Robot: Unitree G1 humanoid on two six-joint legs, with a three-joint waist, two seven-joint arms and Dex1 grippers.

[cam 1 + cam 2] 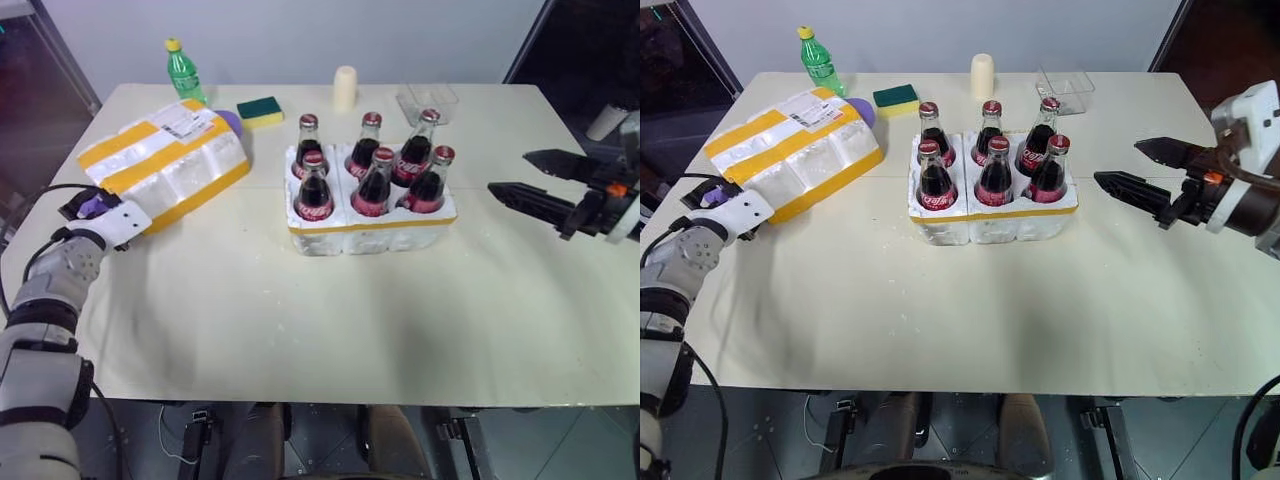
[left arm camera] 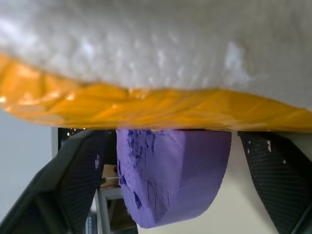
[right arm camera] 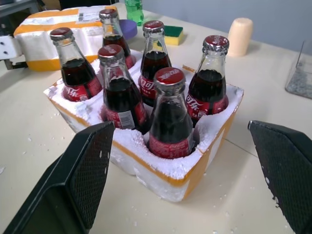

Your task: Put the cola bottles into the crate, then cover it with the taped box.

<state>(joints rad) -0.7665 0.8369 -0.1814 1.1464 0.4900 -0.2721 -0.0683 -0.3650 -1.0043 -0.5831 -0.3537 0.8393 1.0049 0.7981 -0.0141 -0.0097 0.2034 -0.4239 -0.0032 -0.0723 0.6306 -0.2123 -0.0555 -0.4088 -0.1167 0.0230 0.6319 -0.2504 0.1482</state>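
Observation:
My left gripper will grab the taped box (image 1: 165, 160) next by the narrow purple tab on its end (image 1: 94, 206), because the box is much wider than my open fingers.
Six cola bottles (image 1: 374, 186) with red caps stand in the wells of the crate (image 1: 370, 236), a low white foam tray with a thin yellow band, at the table's middle. The taped box (image 1: 165, 160), with wide yellow bands and a shipping label, lies tilted at the left. My left gripper (image 1: 135, 222) is at its near-left end. In the left wrist view its fingers (image 2: 73, 185) stand apart under the box's yellow edge (image 2: 146, 105), with a purple foam piece (image 2: 170, 175) between them. My right gripper (image 1: 510, 172) hovers open and empty to the right of the crate.
Along the table's far edge stand a green plastic bottle (image 1: 184, 72), a green and yellow sponge (image 1: 260, 110), a cream cylinder (image 1: 345, 90) and a clear container (image 1: 427, 100). A purple object (image 1: 232, 120) peeks out behind the taped box. White foam crumbs lie around the crate.

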